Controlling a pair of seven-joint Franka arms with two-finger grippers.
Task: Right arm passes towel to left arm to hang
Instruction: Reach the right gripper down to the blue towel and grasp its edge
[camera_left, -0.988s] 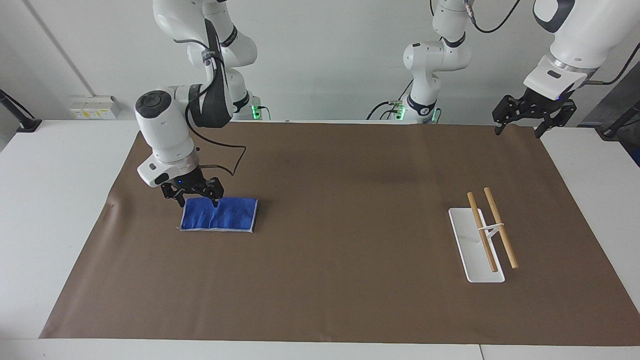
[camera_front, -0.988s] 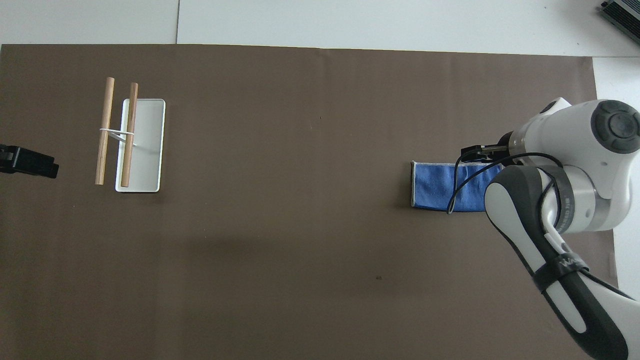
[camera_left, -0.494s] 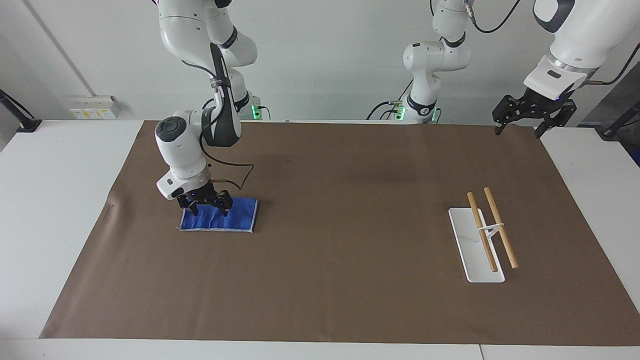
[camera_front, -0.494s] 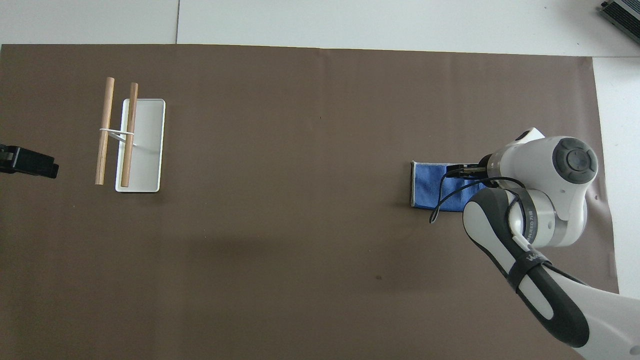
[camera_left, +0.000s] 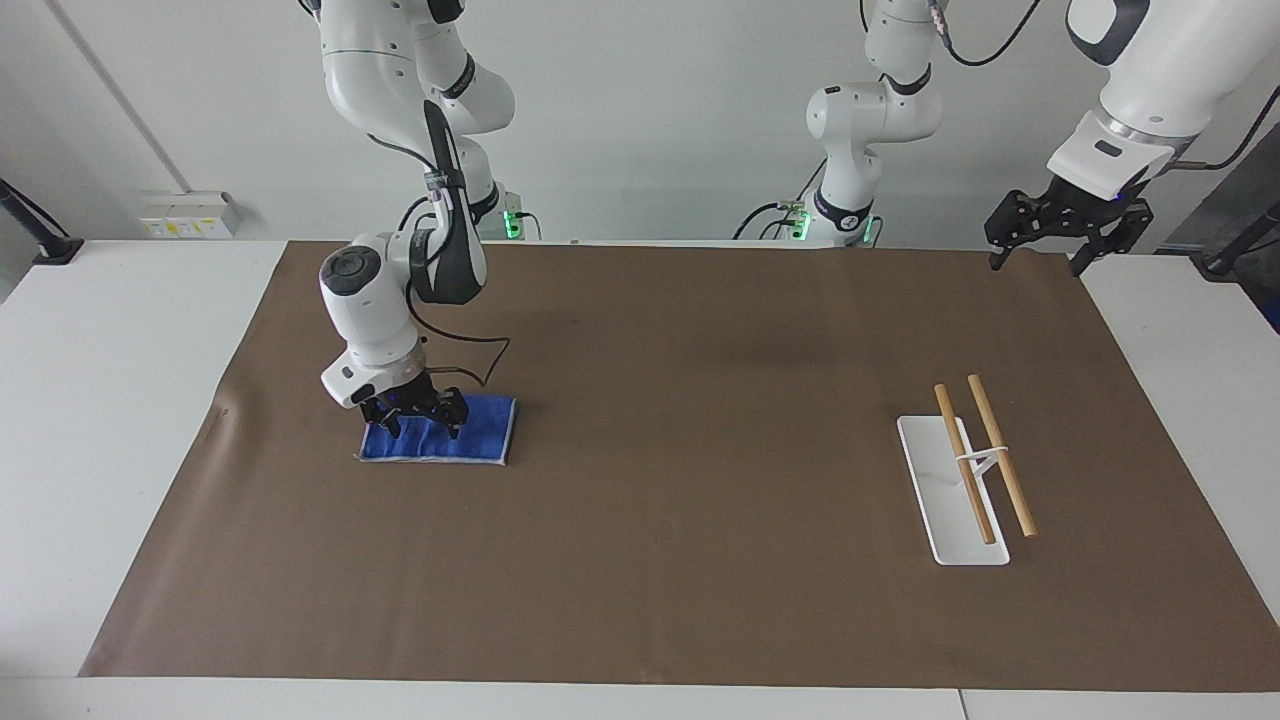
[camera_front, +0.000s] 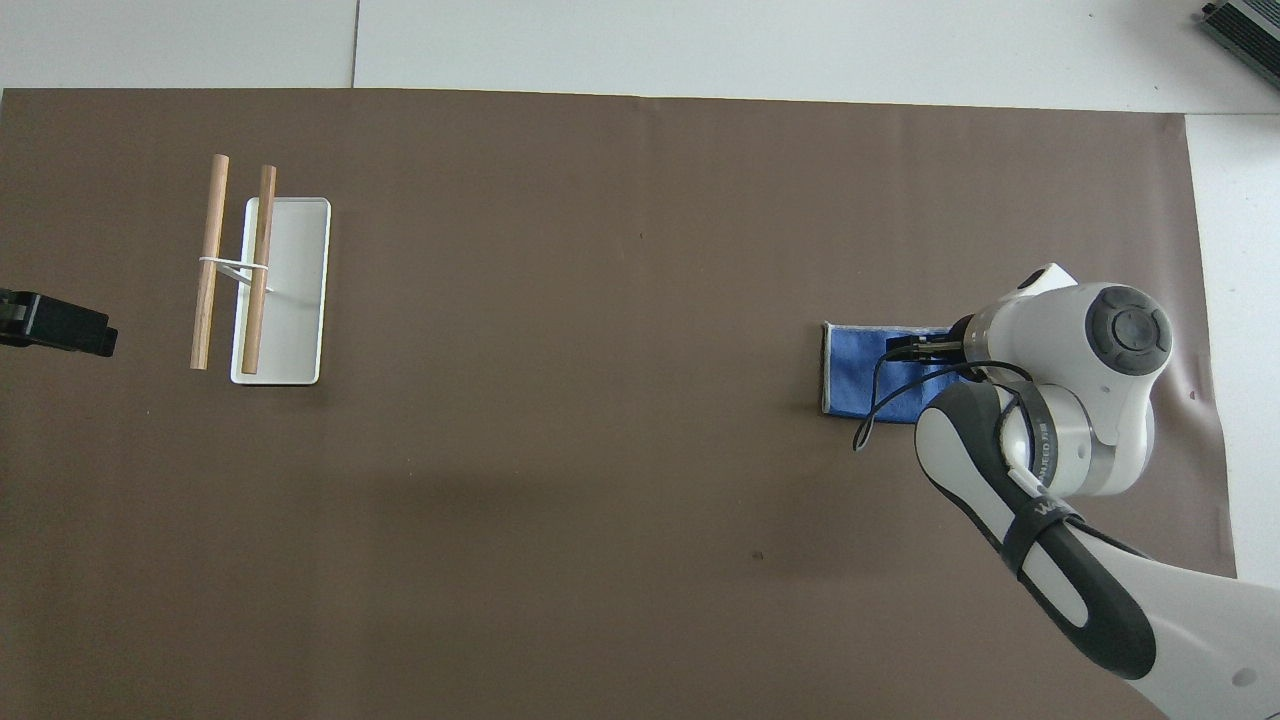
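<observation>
My right gripper is going to grab the edge of the blue towel (camera_front: 864, 372) next, so it can pass the towel to my left arm for hanging.
The blue towel (camera_left: 478, 435) lies flat and folded on the brown mat at the right arm's end of the table; it also shows in the overhead view (camera_front: 850, 370), partly covered by the arm. My right gripper (camera_left: 423, 430) is low on the towel, fingers spread apart and pointing down at the cloth. In the overhead view the right gripper (camera_front: 915, 350) shows only as a black tip under the wrist. My left gripper (camera_left: 1036, 252) waits raised, open and empty, over the mat's corner at the left arm's end; in the overhead view the left gripper (camera_front: 60, 330) shows at the edge.
A white base plate (camera_left: 950, 500) carries a rack of two wooden rods (camera_left: 1000, 455) at the left arm's end of the table, also seen in the overhead view (camera_front: 237, 268). The brown mat (camera_left: 700, 400) covers most of the white table.
My right gripper has moved from the towel's edge nearer the robots onto the cloth and come down lower. The towel has not moved. The left arm has stayed still.
</observation>
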